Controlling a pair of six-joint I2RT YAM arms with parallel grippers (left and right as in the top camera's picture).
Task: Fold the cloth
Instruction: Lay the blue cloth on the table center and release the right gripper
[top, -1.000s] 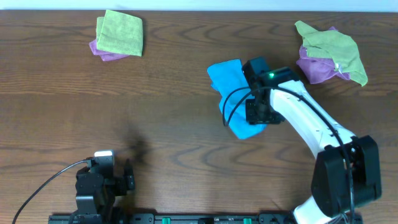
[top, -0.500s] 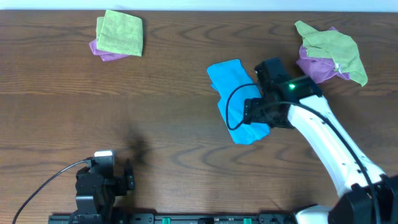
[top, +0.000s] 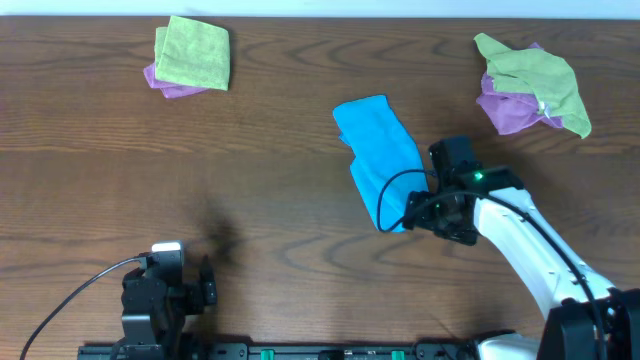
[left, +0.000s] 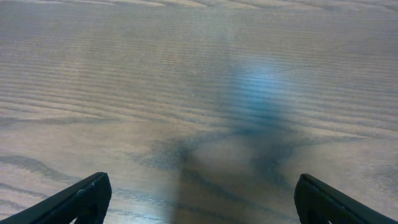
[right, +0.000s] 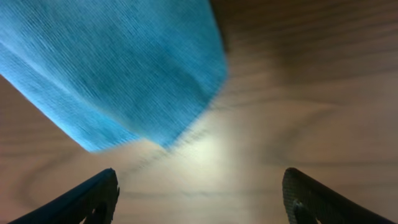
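Next, my right gripper grabs the blue cloth (top: 377, 158) by its near-end corner (top: 401, 228) to pull the cloth open for folding.
A blue cloth (top: 377, 158) lies folded in a long strip on the wooden table, a little right of the middle. In the right wrist view its near end (right: 124, 68) fills the upper left. My right gripper (top: 432, 213) is open and empty, just off the cloth's lower right end; its fingertips (right: 199, 199) frame bare wood. My left gripper (top: 207, 282) is open and empty near the front left edge, and its wrist view (left: 199, 199) shows only bare table.
A folded green cloth on a purple one (top: 190, 55) sits at the back left. A crumpled green cloth over a purple one (top: 530, 82) lies at the back right. The table's front edge runs by the arm bases.
My right gripper has drawn back from over the blue cloth toward the front right and is now off it. The cloth lies flat. The left arm has not moved.
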